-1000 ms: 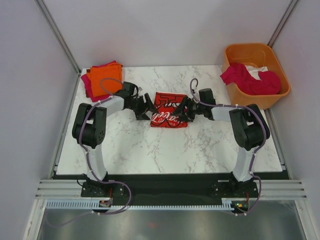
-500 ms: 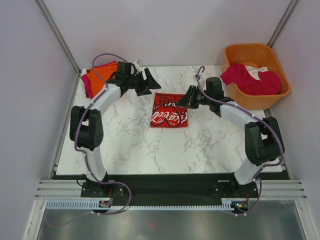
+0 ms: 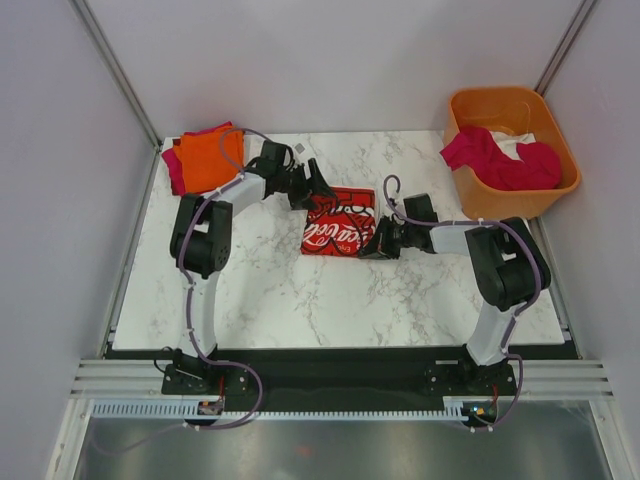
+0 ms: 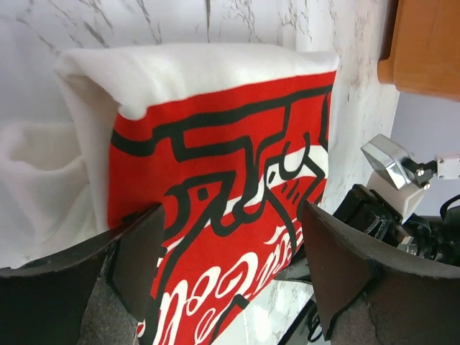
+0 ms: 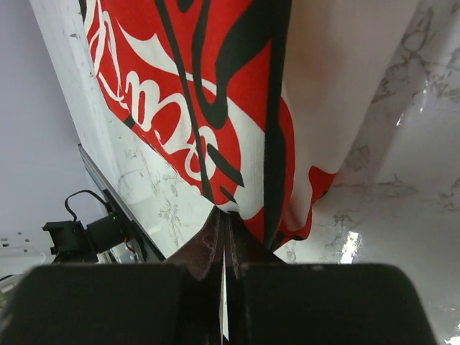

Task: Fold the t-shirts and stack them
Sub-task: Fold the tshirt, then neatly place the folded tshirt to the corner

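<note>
The folded white t-shirt's side edge (image 3: 306,214) (image 4: 102,172) faces the stack. My left gripper will pinch it there next, so the red panel stays free to lay on top.
The folded white t-shirt with the red logo panel (image 3: 336,230) lies flat on the marble table (image 3: 260,290). My left gripper (image 3: 321,186) hovers open at its far left corner; in the left wrist view its jaws (image 4: 230,219) straddle the red print (image 4: 237,158) with nothing pinched. My right gripper (image 3: 367,246) sits low at the shirt's near right corner. In the right wrist view it (image 5: 223,214) is shut, tips touching the shirt's edge (image 5: 215,86); I cannot tell whether cloth is caught. A stack of orange and magenta-red t-shirts (image 3: 205,160) lies at the back left.
An orange plastic tub (image 3: 512,108) stands at the back right, off the table's corner, holding a magenta-red shirt (image 3: 495,162) and white cloth (image 3: 522,147). The tub's side (image 4: 424,43) shows in the left wrist view. Grey walls enclose the table.
The left gripper moved from the shirt's left side to its far left corner, staying open. The right gripper dropped to the near right corner and went from open to shut.
</note>
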